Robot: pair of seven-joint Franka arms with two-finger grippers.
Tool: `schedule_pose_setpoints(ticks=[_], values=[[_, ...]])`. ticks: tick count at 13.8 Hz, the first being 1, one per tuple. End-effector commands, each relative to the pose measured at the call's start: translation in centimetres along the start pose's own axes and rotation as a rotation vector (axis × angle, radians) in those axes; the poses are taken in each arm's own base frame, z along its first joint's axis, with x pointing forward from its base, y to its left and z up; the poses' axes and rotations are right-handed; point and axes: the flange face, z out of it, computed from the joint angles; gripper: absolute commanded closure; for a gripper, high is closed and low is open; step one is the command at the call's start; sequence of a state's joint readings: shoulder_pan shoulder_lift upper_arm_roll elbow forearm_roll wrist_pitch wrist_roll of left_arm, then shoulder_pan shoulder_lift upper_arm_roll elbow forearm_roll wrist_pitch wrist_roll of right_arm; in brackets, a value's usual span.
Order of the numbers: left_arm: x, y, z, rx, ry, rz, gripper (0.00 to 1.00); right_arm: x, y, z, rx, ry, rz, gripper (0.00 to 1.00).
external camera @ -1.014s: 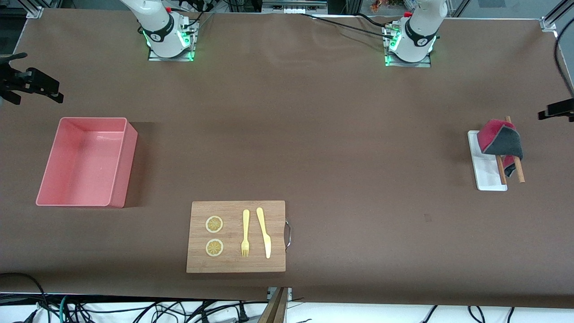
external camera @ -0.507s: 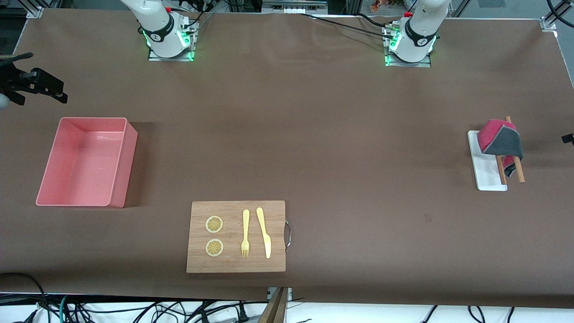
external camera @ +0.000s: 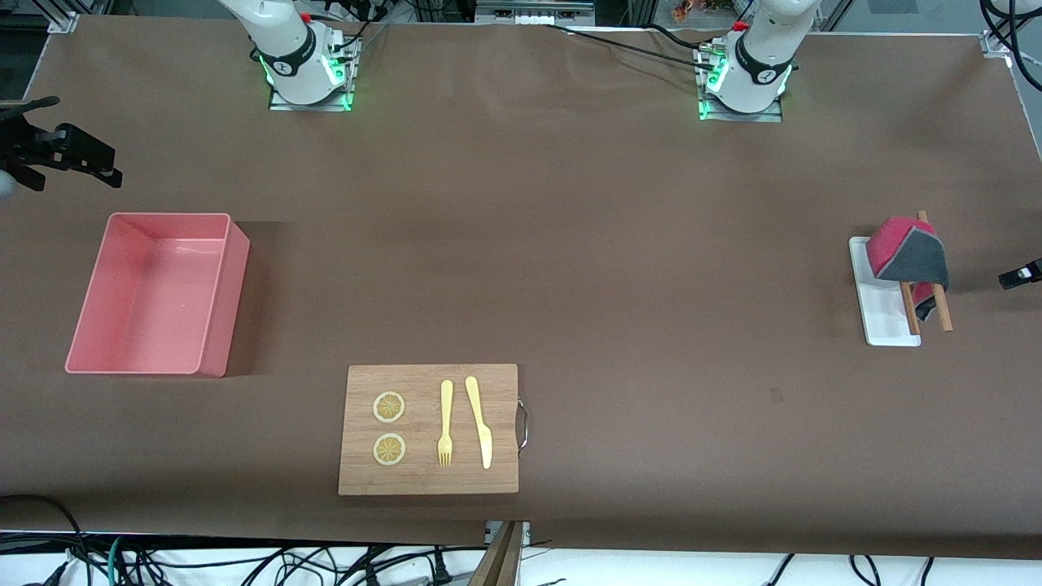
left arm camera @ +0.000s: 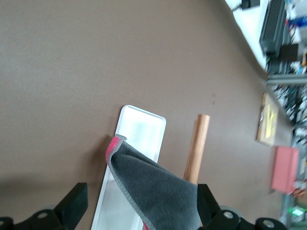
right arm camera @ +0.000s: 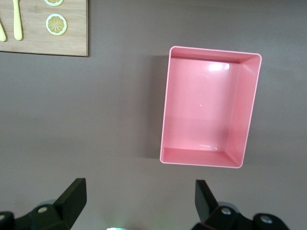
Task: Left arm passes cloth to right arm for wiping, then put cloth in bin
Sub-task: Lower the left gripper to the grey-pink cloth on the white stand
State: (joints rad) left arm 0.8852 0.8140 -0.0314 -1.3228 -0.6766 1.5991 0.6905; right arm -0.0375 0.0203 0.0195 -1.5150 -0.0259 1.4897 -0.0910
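Observation:
I should next grab the cloth with my left gripper by its hanging edge beside the wooden sticks, to pass it to the right arm for wiping.
The cloth, magenta-pink and dark grey, lies draped over two wooden sticks on a small white tray at the left arm's end of the table. My left gripper hangs at the view's edge beside the cloth. In the left wrist view it is open, with the cloth's grey face showing between its fingers below. The pink bin stands at the right arm's end. My right gripper is open and empty over the table beside the bin.
A wooden cutting board with two lemon slices, a yellow fork and a yellow knife lies near the table's front edge, with a metal handle on its side. The two arm bases stand along the back edge.
My left gripper has shifted down the view's edge, from level with the cloth's top to beside the tray. The right gripper has barely moved. The cloth has not moved.

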Motion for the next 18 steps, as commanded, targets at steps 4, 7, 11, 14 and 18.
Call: schedule_pose_setpoints(ticks=[4,7,11,14,18], values=[[0.3,-2.5,3.1,-0.069,-0.021,-0.310,0.00,0.2,0.7,-0.5,0.010,0.010,0.005,0.00],[0.8,-1.5,4.9,-0.020,-0.075,-0.394,0.00,0.2,0.8,-0.5,0.010,0.010,0.006,0.00],[0.2,-3.9,7.8,0.003,-0.138,-0.460,0.00,0.3,0.8,-0.5,0.010,0.016,0.006,0.00],[0.1,-4.2,8.1,0.001,-0.141,-0.464,0.16,0.3,0.6,-0.5,0.008,0.016,0.003,0.00],[0.2,-4.9,9.2,-0.012,-0.148,-0.490,0.20,0.3,0.8,-0.5,0.008,0.017,0.007,0.00]])
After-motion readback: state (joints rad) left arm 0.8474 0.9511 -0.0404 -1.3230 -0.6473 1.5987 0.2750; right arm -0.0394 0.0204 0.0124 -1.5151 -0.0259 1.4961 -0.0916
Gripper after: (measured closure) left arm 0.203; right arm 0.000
